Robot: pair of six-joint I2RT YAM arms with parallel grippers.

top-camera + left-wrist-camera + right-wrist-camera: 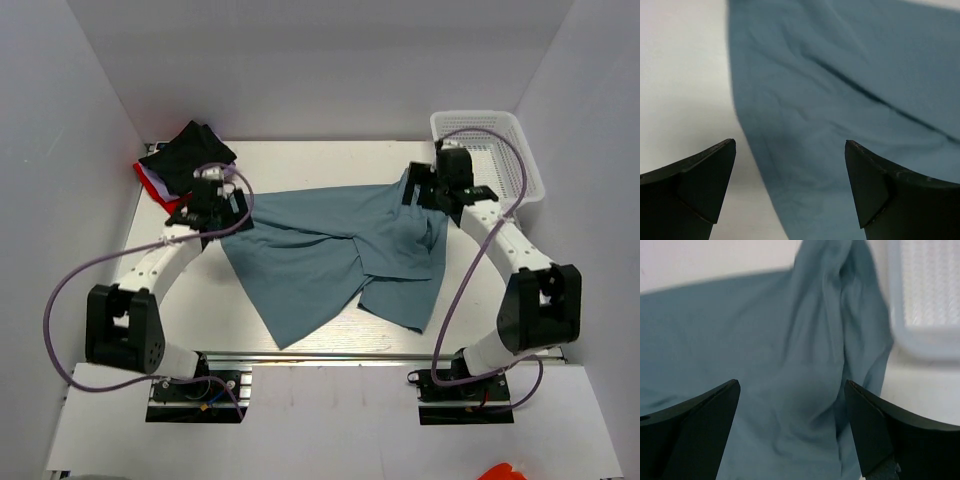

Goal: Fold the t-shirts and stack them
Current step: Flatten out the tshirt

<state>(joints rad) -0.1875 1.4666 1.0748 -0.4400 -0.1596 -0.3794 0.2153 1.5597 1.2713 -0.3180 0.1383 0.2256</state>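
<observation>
The robot's left gripper will grab the teal t-shirt by its near pointed corner (282, 342) next. Both grippers can then stretch the t-shirt between them and spread it for folding.
A large dusty blue-teal t-shirt (335, 255) lies crumpled and partly folded over itself across the middle of the table. A black t-shirt (186, 152) sits at the back left on top of red and lavender ones (152, 182). My left gripper (232, 205) is open and empty over the teal shirt's left edge (840, 100). My right gripper (418, 190) is open and empty over the bunched upper right corner of the teal shirt (810, 365).
A white plastic mesh basket (492, 150) stands at the back right, next to the right gripper; its rim shows in the right wrist view (925, 345). White walls enclose the table on three sides. Bare white tabletop (685, 90) lies left of the shirt.
</observation>
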